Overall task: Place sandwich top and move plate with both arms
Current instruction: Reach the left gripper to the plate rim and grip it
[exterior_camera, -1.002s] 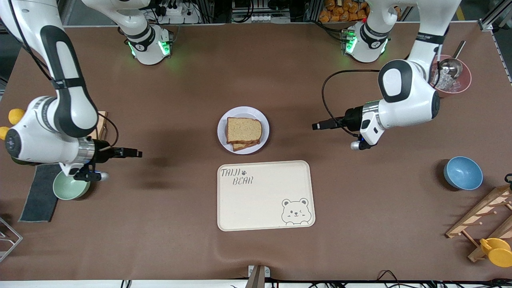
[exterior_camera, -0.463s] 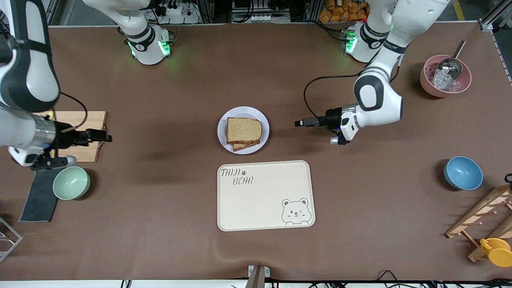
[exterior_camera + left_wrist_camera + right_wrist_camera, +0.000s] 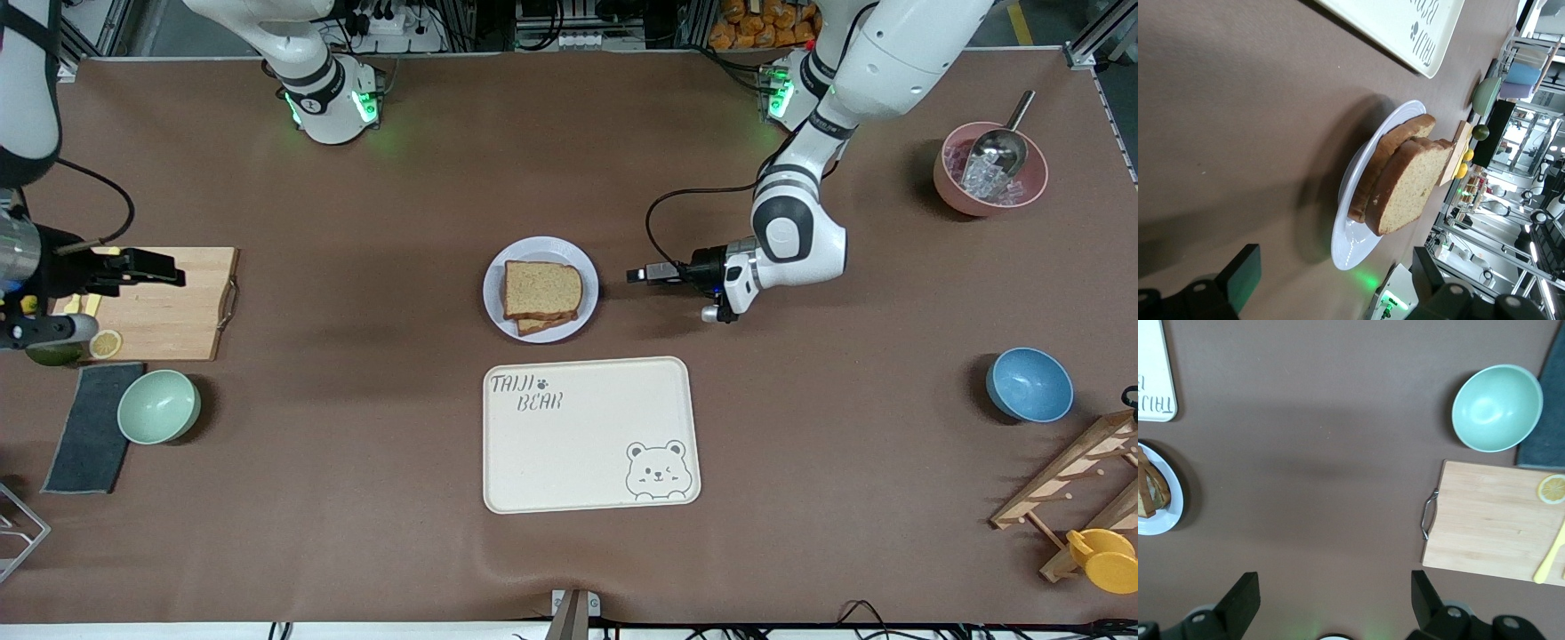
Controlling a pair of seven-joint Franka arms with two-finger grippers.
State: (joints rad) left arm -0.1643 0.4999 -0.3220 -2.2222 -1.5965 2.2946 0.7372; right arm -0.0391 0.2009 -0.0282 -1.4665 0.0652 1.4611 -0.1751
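Observation:
My left gripper will next grab the pale plate by its rim (image 3: 597, 282), so that it can move the sandwich onto the cream bear tray (image 3: 592, 436).
The pale plate (image 3: 494, 289) sits mid-table with two stacked wholemeal slices on it. The sandwich top (image 3: 542, 287) lies flat on the lower slice, slightly offset. My left gripper (image 3: 634, 275) is low beside the plate, toward the left arm's end of the table, a short gap from the rim, open and empty. In the left wrist view the plate (image 3: 1353, 241) and the sandwich top (image 3: 1408, 190) lie just ahead of the open left gripper (image 3: 1338, 280). My right gripper (image 3: 171, 268) hangs open and empty over the bare table between the plate and the wooden cutting board (image 3: 178, 307); the right gripper (image 3: 1333, 597) holds nothing.
The cream bear tray (image 3: 587, 436) lies nearer the camera than the plate. A mint bowl (image 3: 158, 406), dark cloth (image 3: 87, 431) and lemon slice (image 3: 105, 343) are at the right arm's end. A blue bowl (image 3: 1029, 384), pink ice bowl (image 3: 949, 182) and wooden rack (image 3: 1071, 484) are at the left arm's end.
The left arm has swung in and lowered toward the plate. The right arm has mainly risen, over the bare table beside the cutting board. Both grippers stay open.

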